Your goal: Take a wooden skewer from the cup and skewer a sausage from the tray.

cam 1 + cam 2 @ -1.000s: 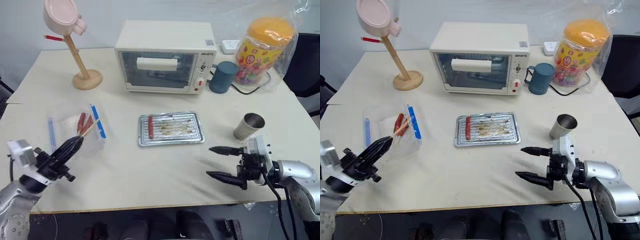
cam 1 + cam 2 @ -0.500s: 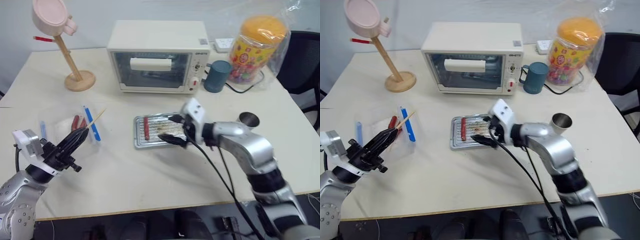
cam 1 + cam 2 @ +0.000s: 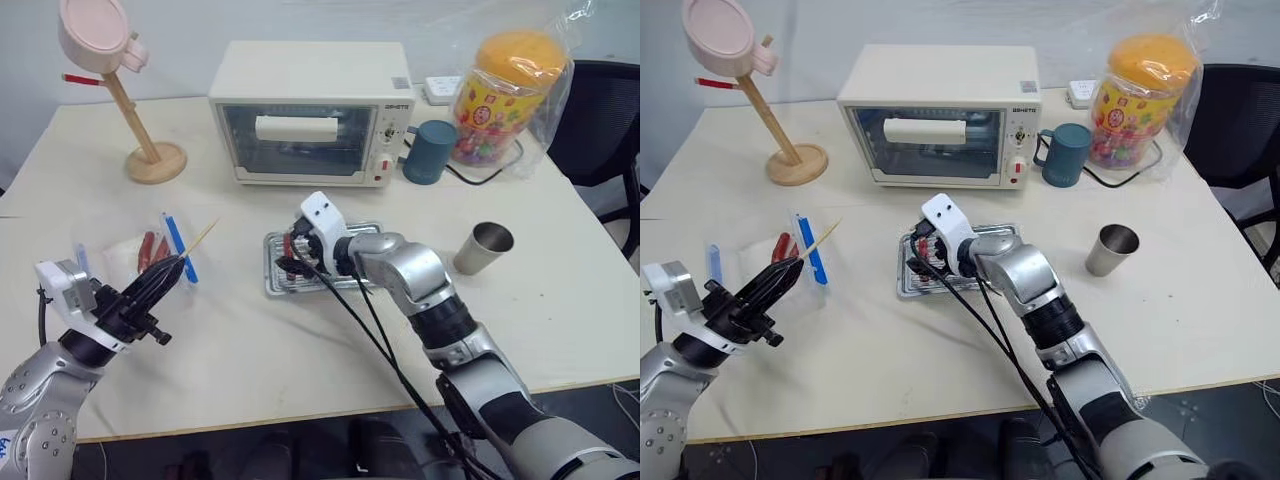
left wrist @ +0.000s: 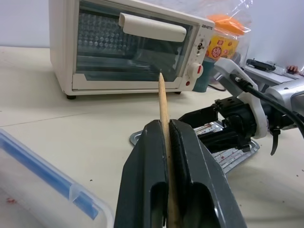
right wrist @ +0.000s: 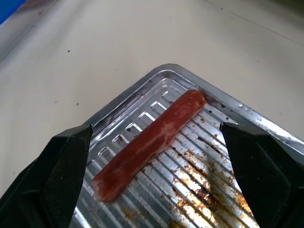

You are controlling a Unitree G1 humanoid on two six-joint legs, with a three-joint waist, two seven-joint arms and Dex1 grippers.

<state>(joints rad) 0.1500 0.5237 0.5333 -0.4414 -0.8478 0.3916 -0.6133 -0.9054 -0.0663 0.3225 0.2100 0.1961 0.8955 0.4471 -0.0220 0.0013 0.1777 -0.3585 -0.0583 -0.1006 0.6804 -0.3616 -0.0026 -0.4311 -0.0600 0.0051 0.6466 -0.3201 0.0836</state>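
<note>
My right gripper grabs the dark-red sausage around its body next, which holds the sausage steady for the skewer's tip (image 3: 215, 222).
My left gripper (image 3: 176, 267) is shut on the wooden skewer (image 3: 200, 236), well above the table's front left; the stick's pointed tip (image 4: 160, 76) juts past the fingertips toward the oven. The metal tray (image 3: 272, 286) lies mid-table in front of the oven. A dark-red sausage (image 5: 152, 141) lies on the ridged bottom at the tray's left end. My right gripper (image 3: 289, 254) is open just above that end, one finger (image 5: 61, 175) on each side of the sausage, not touching it. The steel cup (image 3: 482, 249) stands upright to the right of the tray.
A white toaster oven (image 3: 310, 110) stands behind the tray, with a teal mug (image 3: 428, 152) and a bagged candy jar (image 3: 510, 90) to its right. A wooden stand (image 3: 150, 150) is at the back left. A clear box (image 3: 140, 252) with blue sticks lies by my left gripper.
My right arm has swung from the table's front right, past the cup, to the tray's left end, still open. The left gripper with the skewer has moved a little to the right and toward the back. The camera has shifted.
</note>
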